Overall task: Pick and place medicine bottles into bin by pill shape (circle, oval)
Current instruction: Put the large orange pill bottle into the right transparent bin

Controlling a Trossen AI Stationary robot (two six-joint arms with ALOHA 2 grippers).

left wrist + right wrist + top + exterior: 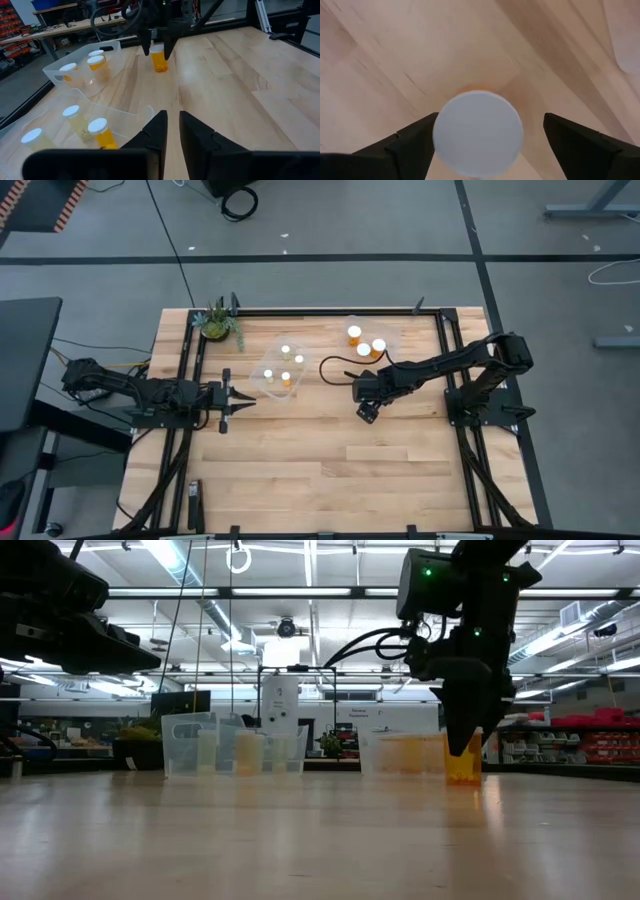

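Observation:
The last orange bottle still needs to go into its bin. My right gripper will next grab the bottle by its orange body, below the white cap [477,132], to sort it there.
One orange bottle with a white cap [477,132] stands upright on its base on the bare table; it also shows in the low view [462,766] and the left wrist view [159,60]. My right gripper [367,410] is open right above it, one finger on each side of the cap. My left gripper [238,402] waits at the table's left, empty, its fingers a narrow gap apart [173,131]. The other bottles stand in two clear bins: several in the left bin [280,370], three in the far right bin [368,340]. My right gripper comes at the bottle from above, fingers pointing down. One finger [415,145] stands right at the cap's edge [440,135]; I cannot tell whether it touches. The other finger [580,145] is plainly apart from the cap. The bottle stands upright on the table.
A small green potted plant [217,323] stands at the far left corner. A black cable [335,365] loops between the bins. Dark frame rails run along the table's left and right sides. Bare wood lies toward the near edge [330,470].

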